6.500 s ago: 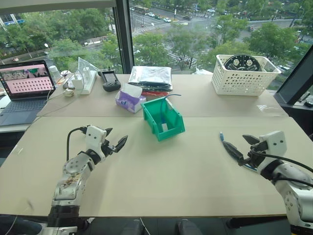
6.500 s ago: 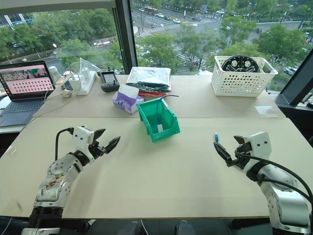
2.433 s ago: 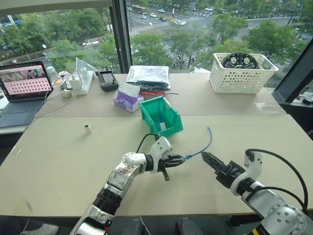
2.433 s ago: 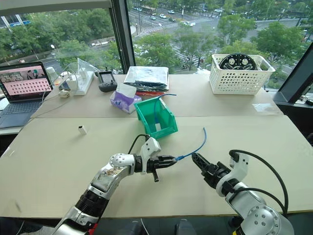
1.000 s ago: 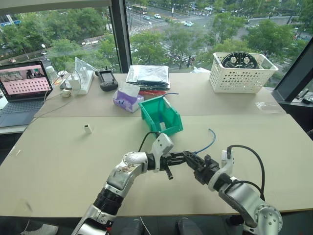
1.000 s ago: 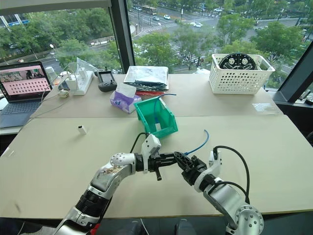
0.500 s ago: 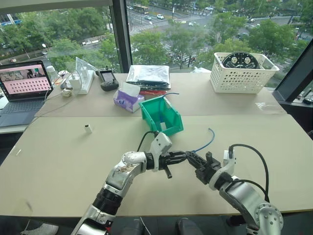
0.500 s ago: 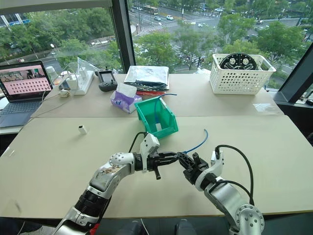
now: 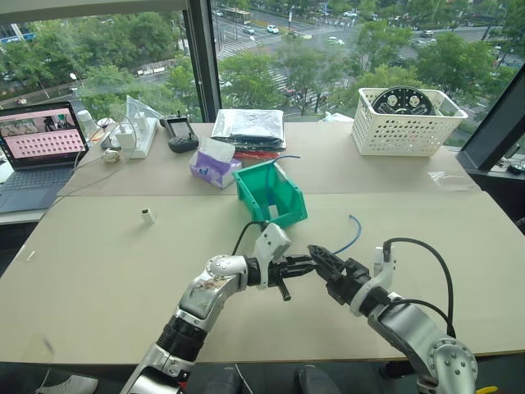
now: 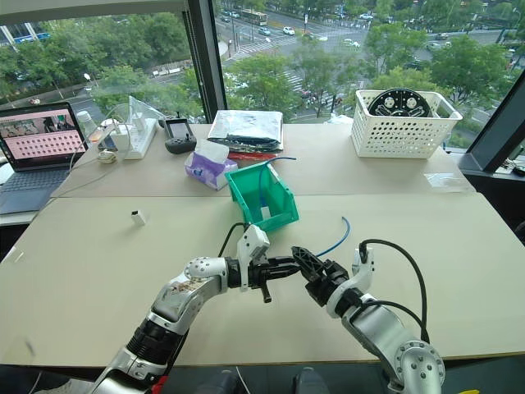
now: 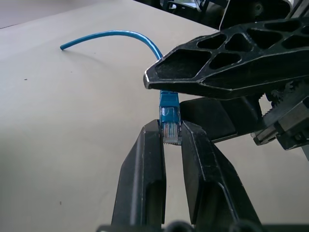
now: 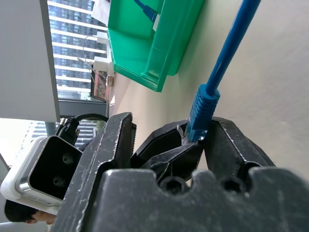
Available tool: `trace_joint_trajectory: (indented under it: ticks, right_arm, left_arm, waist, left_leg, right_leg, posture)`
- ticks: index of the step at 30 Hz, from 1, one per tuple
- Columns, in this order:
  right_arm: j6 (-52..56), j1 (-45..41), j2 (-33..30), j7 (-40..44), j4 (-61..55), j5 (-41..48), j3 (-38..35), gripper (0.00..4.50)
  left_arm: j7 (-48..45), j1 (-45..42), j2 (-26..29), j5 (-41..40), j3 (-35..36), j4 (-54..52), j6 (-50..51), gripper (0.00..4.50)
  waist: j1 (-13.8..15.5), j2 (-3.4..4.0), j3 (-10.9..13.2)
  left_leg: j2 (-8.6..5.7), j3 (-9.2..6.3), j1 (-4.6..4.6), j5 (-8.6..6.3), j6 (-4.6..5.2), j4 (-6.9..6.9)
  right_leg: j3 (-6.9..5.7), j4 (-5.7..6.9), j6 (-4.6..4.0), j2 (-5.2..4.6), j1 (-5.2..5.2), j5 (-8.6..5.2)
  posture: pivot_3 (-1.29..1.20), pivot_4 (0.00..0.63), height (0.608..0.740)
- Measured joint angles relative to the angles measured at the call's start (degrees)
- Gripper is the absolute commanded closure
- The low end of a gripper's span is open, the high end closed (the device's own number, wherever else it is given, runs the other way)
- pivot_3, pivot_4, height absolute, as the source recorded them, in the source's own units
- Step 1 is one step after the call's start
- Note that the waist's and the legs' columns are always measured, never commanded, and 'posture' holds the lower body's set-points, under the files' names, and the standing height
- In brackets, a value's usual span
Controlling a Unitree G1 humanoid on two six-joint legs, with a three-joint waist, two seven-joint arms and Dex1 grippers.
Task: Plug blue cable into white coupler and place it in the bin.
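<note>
The blue cable's clear plug end is covered by my left gripper's fingers, so my right gripper next needs to grab the cable by its ribbed boot [image 12: 203,108].
My left gripper [image 9: 304,263] is shut on the pale plug of the blue cable [image 9: 349,236], held just above the table's middle. The plug [image 11: 169,115] sits pinched between the left fingertips, and the cord [image 11: 120,35] curves away over the table. My right gripper [image 9: 318,263] faces the left one tip to tip, its fingers [image 12: 120,140] spread open around the left fingertips and the plug end [image 12: 200,108]. The green bin [image 9: 271,194] stands just behind the grippers. The white coupler [image 9: 147,215] lies alone on the table, far to the left.
A white perforated basket [image 9: 402,123] stands at the back right. Along the back edge are a laptop [image 9: 41,139], a power strip [image 9: 146,131], a black remote [image 9: 181,133], a tissue box [image 9: 215,166] and a silver bag [image 9: 250,126].
My right gripper's fingers have spread open around the plug end; one second ago they were shut there. The right arm moved in toward the left one, which stayed nearly in place and keeps its hold on the plug.
</note>
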Motion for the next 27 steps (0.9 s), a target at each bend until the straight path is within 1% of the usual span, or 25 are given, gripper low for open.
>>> trace_joint_trajectory:
  ticks: [21,22,24,25,27]
  right_arm:
    - [-6.0,1.6,-0.8,0.0,-1.8,-1.8,0.3,1.95]
    - [-6.1,1.7,-0.9,0.0,-1.9,-1.8,0.3,2.46]
    - [-6.3,1.9,-1.0,-0.1,-1.9,-2.3,0.3,2.89]
    - [-6.4,2.0,-1.1,-0.1,-1.9,-2.5,0.3,3.31]
    - [-6.8,2.2,-1.1,-0.3,-1.9,-2.7,0.3,3.98]
  left_arm:
    - [0.4,0.1,-0.3,-0.1,-0.4,0.0,0.8,4.42]
    - [0.4,0.1,-0.3,-0.1,-0.5,0.0,0.8,4.42]
    - [0.4,0.1,-0.3,-0.2,-0.4,0.0,0.7,4.42]
    - [0.4,0.1,-0.3,-0.3,-0.3,-0.1,0.7,4.42]
    - [0.4,0.1,-0.3,-0.4,-0.3,-0.4,0.6,4.42]
  waist:
    - [0.1,0.0,0.0]
    - [0.1,0.0,0.0]
    - [0.1,0.0,0.0]
    - [0.1,0.0,0.0]
    - [0.1,0.0,0.0]
  left_leg:
    - [-0.01,0.0,0.0,0.0,0.0,0.0]
    - [0.0,0.0,0.0,0.0,0.0,0.0]
    - [0.0,0.0,0.0,0.0,0.0,0.0]
    - [0.0,0.0,0.0,0.0,0.0,0.0]
    - [0.0,0.0,0.0,0.0,0.0,0.0]
  right_leg:
    - [0.0,-0.01,0.0,-0.01,0.0,0.0]
    - [0.0,-0.01,0.0,-0.01,0.0,0.0]
    - [0.0,-0.01,0.0,-0.01,0.0,0.0]
    - [0.0,-0.01,0.0,-0.01,0.0,0.0]
    - [0.0,-0.01,0.0,-0.01,0.0,0.0]
  posture:
    - [0.0,0.15,0.727]
    - [0.0,0.15,0.727]
    - [0.0,0.15,0.727]
    - [0.0,0.15,0.727]
    - [0.0,0.15,0.727]
